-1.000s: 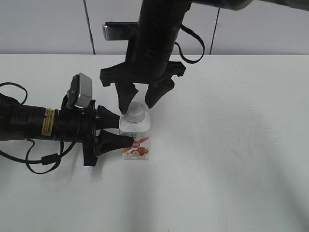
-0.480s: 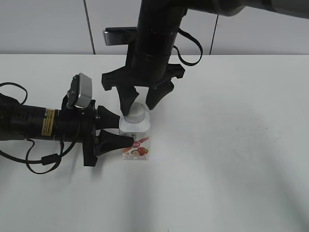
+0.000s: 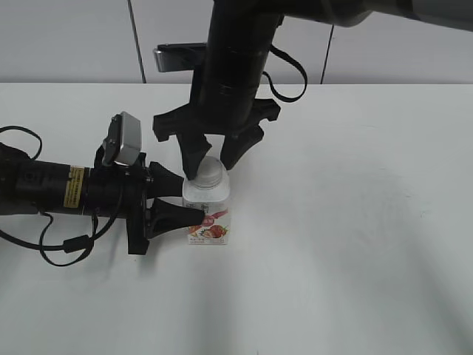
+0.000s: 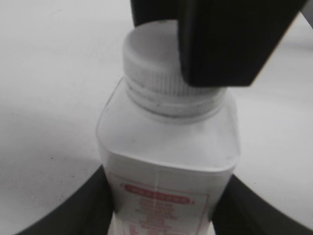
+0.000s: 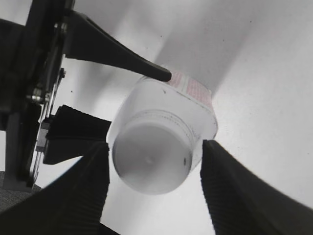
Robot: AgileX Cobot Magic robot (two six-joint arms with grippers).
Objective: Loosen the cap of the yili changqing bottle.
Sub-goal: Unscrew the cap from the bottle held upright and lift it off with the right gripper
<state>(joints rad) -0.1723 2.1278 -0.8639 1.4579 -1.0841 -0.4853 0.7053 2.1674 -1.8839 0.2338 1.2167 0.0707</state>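
The robot's right gripper should next grip the cap by its ribbed side (image 3: 210, 175), so that it can loosen the cap of the yili changqing bottle (image 3: 209, 222).
The yili changqing bottle (image 3: 209, 222), white with a red-pink label, stands upright on the white table (image 3: 355, 222). My left gripper (image 3: 188, 198) comes in from the left and is shut on the bottle's body; the left wrist view shows its fingers (image 4: 161, 210) pressing both sides of the bottle (image 4: 166, 147). The ribbed white cap (image 3: 210, 174) sits on the neck. My right gripper (image 3: 211, 166) hangs over it from above, open, one finger on each side of the cap. In the right wrist view the cap (image 5: 149, 164) lies between the fingers (image 5: 154, 191), with a gap on the right.
The left arm's body and cables (image 3: 44, 192) lie along the table at the left. A grey panelled wall (image 3: 74, 37) runs behind the table's far edge. The right arm's column (image 3: 236, 66) rises above the bottle.
My right gripper has come down a little, bringing its fingertips lower around the cap. The bottle and the left gripper have not moved.
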